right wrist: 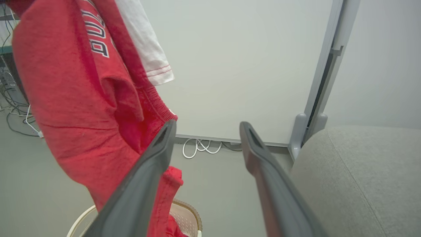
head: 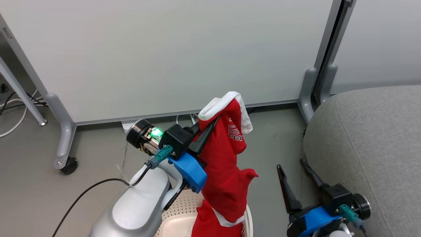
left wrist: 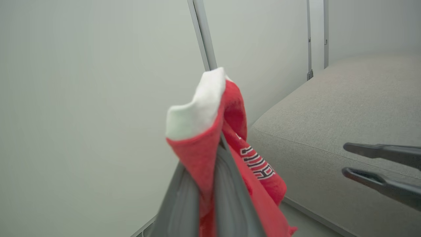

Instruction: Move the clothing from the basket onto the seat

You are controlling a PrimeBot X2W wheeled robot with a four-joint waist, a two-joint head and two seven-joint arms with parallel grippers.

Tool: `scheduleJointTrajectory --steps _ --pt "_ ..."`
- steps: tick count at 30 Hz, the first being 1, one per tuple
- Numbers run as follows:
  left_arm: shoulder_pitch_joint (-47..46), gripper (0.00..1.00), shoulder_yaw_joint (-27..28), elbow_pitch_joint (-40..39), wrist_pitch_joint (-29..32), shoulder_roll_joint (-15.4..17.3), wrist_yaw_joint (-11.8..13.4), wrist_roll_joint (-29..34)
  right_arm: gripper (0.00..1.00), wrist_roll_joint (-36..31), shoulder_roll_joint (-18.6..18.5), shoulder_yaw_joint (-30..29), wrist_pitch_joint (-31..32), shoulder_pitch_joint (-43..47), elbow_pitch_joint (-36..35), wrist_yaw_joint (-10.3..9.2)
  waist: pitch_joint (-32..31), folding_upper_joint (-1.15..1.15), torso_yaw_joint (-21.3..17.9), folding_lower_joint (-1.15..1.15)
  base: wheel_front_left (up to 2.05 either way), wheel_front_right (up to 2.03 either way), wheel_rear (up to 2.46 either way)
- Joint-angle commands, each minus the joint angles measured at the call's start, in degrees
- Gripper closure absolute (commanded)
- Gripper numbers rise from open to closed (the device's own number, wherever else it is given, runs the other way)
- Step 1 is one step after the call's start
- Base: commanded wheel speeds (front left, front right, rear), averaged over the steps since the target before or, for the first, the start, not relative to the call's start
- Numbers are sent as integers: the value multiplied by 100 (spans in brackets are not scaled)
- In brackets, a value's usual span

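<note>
The clothing has to go onto the seat [head: 371,148], so the right gripper should next grab the red garment by a fold of its red fabric [head: 233,160].
A red garment [head: 223,164] with white cuffs and dark, white-edged lettering hangs from my left gripper [head: 215,120], which is shut on its upper folds. Its lower end trails into the cream perforated basket [head: 184,210] at the bottom edge of the head view. In the left wrist view the fabric [left wrist: 197,154] is pinched between the grey fingers of the left gripper [left wrist: 219,140]. My right gripper [head: 291,166] stands open and empty, low beside the grey seat [head: 371,148]. In the right wrist view the right gripper [right wrist: 208,125] has the garment [right wrist: 75,98] hanging to its left, above the basket [right wrist: 187,214].
A white partition panel [head: 164,56] on grey castor feet [head: 67,163] stands behind. Cables [head: 13,112] lie on the floor at far left, and white cords [right wrist: 200,146] under the panel. The seat [left wrist: 345,108] lies to the right, with grey floor [head: 273,141] between it and the basket.
</note>
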Motion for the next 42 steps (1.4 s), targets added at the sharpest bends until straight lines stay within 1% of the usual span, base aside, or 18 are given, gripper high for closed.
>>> scheduleJointTrajectory --steps 1,9,16,22,31,37,42 --pt "-80 100 -8 -22 -6 19 2 -25 0 -17 -10 48 -6 36 -9 -4 0 0 13 0 0 0 0" --pt "-146 100 -52 -34 -8 24 35 -44 0 98 -103 922 -6 -321 136 -4 53 0 118 0 0 0 0" --pt "-216 100 -135 -78 -3 -26 43 -63 0 225 -288 1730 -6 -883 502 -4 182 0 231 0 0 0 0" --pt "-324 100 -233 -154 -8 -88 24 -66 0 375 -339 2146 -6 -1409 989 -4 330 0 353 0 0 0 0" --pt "-468 100 -440 -340 -14 -168 1 -90 0 866 -343 2671 -5 -2114 1800 -4 511 0 561 0 0 0 0" --pt "-570 100 -522 -409 -18 -188 5 -118 0 1219 -288 3033 -6 -2500 2135 -4 600 0 656 0 0 0 0" --pt "-654 100 -568 -436 -21 -202 18 -153 0 1490 -245 3284 -5 -2747 2246 -4 670 0 713 0 0 0 0"
